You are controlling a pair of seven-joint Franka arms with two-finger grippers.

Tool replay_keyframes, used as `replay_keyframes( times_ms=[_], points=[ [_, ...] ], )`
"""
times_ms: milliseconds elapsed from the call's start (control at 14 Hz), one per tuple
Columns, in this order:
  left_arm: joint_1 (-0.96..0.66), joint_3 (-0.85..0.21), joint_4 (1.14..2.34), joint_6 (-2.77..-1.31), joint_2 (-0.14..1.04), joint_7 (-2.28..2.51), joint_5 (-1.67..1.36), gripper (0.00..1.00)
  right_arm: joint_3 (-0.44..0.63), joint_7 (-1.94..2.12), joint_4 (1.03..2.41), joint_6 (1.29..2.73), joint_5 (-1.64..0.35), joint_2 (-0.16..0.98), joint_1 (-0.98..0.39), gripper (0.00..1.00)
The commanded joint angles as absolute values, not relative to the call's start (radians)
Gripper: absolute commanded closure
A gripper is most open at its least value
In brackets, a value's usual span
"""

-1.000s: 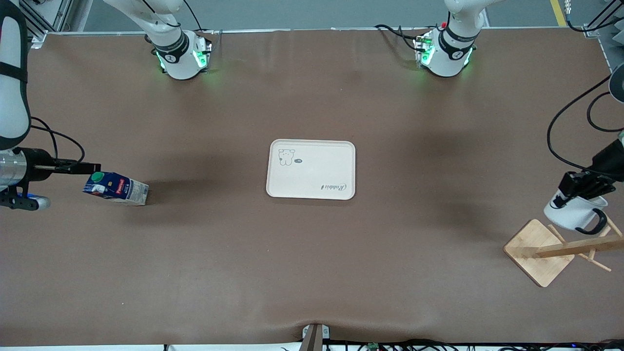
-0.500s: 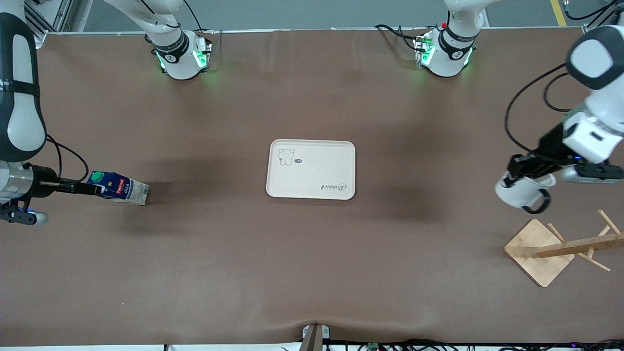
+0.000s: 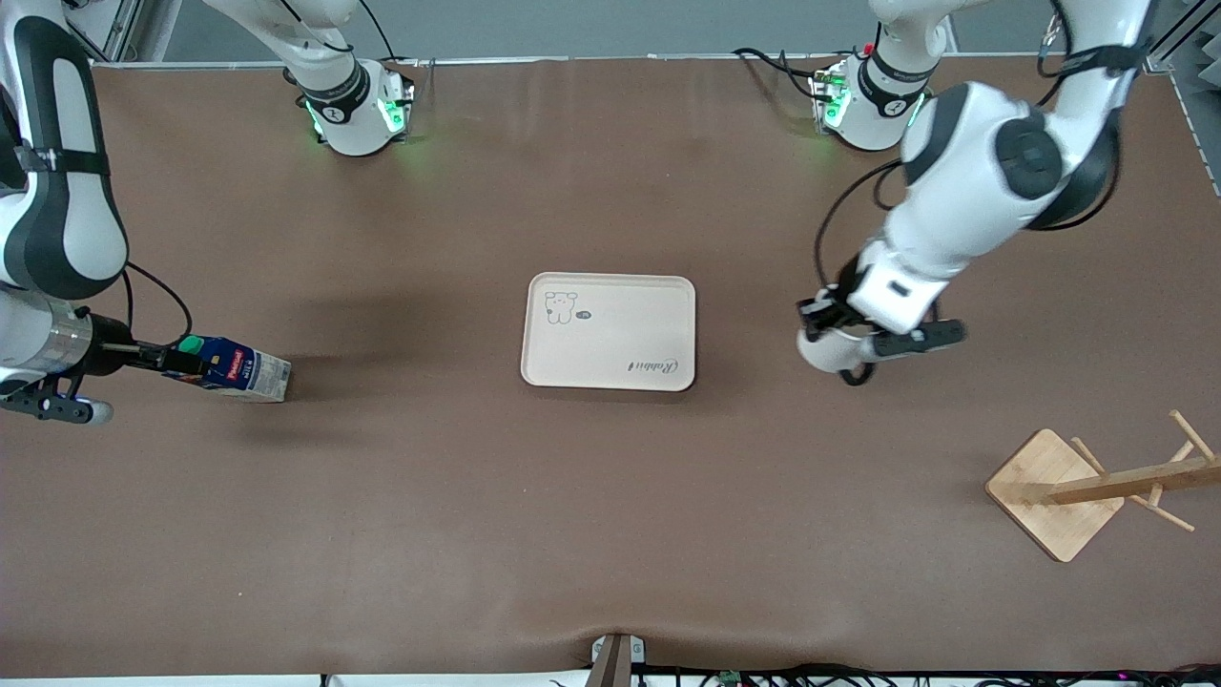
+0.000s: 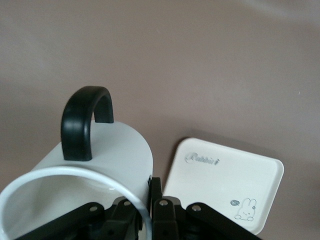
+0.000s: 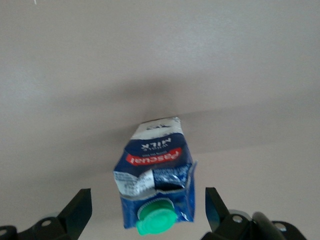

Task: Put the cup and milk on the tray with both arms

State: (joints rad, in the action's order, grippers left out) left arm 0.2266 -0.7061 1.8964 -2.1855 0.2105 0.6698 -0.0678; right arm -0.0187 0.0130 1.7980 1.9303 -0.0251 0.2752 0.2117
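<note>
The blue milk should go on the cream tray [image 3: 609, 331], so my right gripper will grab it next by its end with the cap [image 3: 196, 347].
The white cup [image 3: 826, 351] with its black handle [image 4: 83, 121] hangs over the table just beside the tray [image 3: 609, 331], toward the left arm's end. My left gripper [image 3: 818, 322] is shut on the cup's rim [image 4: 75, 176], one finger inside and one outside. The cream tray [image 4: 225, 182] lies flat mid-table with nothing on it. The blue milk [image 3: 234, 370] stands upright toward the right arm's end, with its green cap [image 5: 156, 221] facing my right gripper [image 3: 170, 361]. That gripper is open, with its fingers [image 5: 80, 210] standing on either side of the carton's top [image 5: 155, 170], apart from it.
A wooden rack [image 3: 1054, 491] with pegs stands near the front camera at the left arm's end of the table. The two arm bases [image 3: 355, 110] stand along the table edge farthest from that camera.
The left arm has carried the cup away from the wooden rack to just beside the tray. The right gripper has slid in toward the milk's cap end, still open.
</note>
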Motion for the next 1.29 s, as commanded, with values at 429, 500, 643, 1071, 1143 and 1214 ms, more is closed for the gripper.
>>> replay_keyframes(
  times_ms=[429, 500, 643, 1071, 1143, 1214],
  points=[
    [-0.234, -0.605, 1.546, -2.177, 0.704, 1.181, 0.155, 1.00, -0.032, 0.028, 1.945, 2.041, -0.002, 0.203, 0.233, 0.00],
    [-0.261, -0.589, 1.546, -2.177, 0.710, 1.181, 0.153, 1.00, -0.032, 0.028, 1.986, 2.093, -0.002, 0.189, 0.233, 0.00],
    [-0.270, -0.575, 1.552, -2.172, 0.722, 1.177, 0.153, 1.00, -0.032, 0.026, 2.034, 2.164, -0.003, 0.175, 0.235, 0.00],
    [-0.287, -0.575, 1.554, -2.094, 0.772, 1.163, 0.160, 1.00, -0.037, 0.025, 2.033, 2.152, -0.015, 0.183, 0.250, 0.86],
    [-0.293, -0.574, 1.557, -2.092, 0.779, 1.164, 0.160, 1.00, -0.038, 0.026, 2.026, 2.145, -0.015, 0.181, 0.247, 0.87],
    [-0.295, -0.572, 1.557, -2.092, 0.784, 1.166, 0.160, 1.00, -0.038, 0.025, 2.014, 2.141, -0.015, 0.181, 0.242, 0.87]
  ],
)
